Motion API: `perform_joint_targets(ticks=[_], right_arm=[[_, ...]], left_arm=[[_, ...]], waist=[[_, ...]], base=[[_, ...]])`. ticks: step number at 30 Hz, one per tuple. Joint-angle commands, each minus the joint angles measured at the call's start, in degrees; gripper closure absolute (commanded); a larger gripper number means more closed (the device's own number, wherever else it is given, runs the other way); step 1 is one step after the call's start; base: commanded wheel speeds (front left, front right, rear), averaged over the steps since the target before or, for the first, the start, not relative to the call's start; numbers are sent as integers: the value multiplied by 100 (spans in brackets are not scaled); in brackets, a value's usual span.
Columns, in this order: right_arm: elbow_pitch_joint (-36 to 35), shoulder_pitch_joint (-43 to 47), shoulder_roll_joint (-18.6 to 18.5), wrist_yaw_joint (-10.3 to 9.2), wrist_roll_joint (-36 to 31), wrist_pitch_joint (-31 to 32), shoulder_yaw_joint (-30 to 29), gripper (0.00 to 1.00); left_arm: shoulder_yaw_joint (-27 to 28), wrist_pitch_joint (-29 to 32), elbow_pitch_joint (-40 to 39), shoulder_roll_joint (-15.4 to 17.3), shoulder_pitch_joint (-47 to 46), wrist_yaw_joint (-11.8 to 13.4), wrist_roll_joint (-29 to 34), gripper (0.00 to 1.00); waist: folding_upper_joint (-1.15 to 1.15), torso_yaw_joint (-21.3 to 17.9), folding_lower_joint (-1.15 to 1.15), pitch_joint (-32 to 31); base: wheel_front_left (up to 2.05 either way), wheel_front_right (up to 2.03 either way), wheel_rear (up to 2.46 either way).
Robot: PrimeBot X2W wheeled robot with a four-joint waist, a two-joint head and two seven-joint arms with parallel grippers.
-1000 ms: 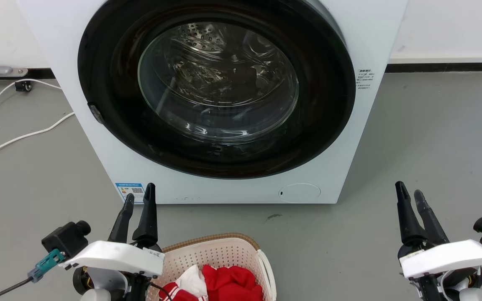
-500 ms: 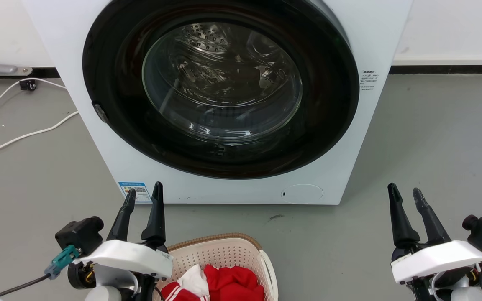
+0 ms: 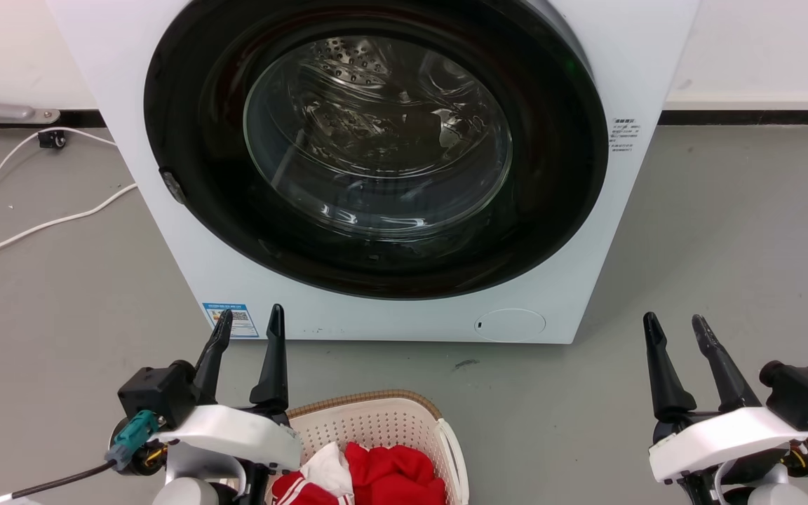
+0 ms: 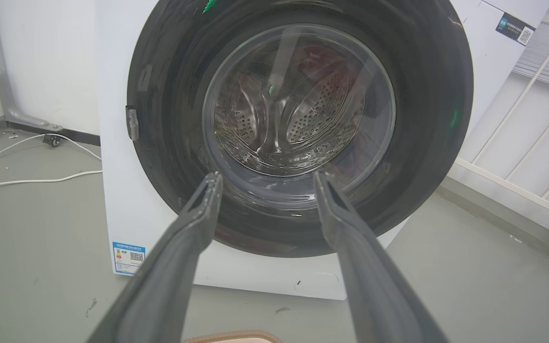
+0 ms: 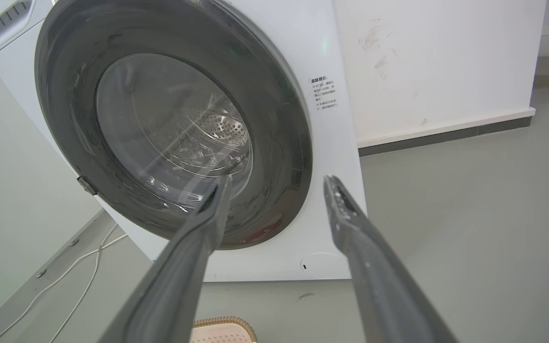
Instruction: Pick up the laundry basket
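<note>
The laundry basket (image 3: 376, 424) is far wider than my open fingers, so my right gripper will grab it next by the slim white handle on its side (image 3: 454, 461).
The laundry basket (image 3: 376, 424), cream perforated plastic with a brown woven-look rim, sits on the floor at the bottom centre of the head view. Red and white clothes (image 3: 383, 477) lie in it. A white handle (image 3: 456, 456) shows on its right side. My left gripper (image 3: 248, 317) stands open just above the basket's left rear corner, fingers apart and empty. My right gripper (image 3: 674, 322) is open and empty, well to the right of the basket. A sliver of the basket's rim (image 4: 231, 337) shows below the left gripper (image 4: 267, 177). The rim (image 5: 224, 326) also peeks in below the right gripper (image 5: 277, 181).
A white front-loading washing machine (image 3: 572, 231) with a closed dark round door (image 3: 376, 147) stands directly behind the basket. White cables (image 3: 32, 228) trail over the grey floor at the left. A white wall with a dark skirting (image 3: 755, 116) runs behind.
Both grippers have shifted: the left moved right, the right moved slightly left, with the fingers of both still open. The picture has drifted a little, so the camera moved too.
</note>
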Motion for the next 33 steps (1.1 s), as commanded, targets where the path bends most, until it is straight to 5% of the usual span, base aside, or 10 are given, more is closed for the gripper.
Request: perform_joint_targets(ticks=[1, 33], right_arm=[[-72, 12, 11, -1, -146, -18, -14, 0], [-280, 391, 52, -2, -1437, -135, -311, 0]], left_arm=[[-25, -43, -59, 29, -110, 30, 130, 0], [-113, -432, 278, -9, -71, 381, 1468, 0]], waist=[[0, 1, 0, 1], [0, -71, 0, -62]], base=[[0, 0, 0], [0, 0, 0]])
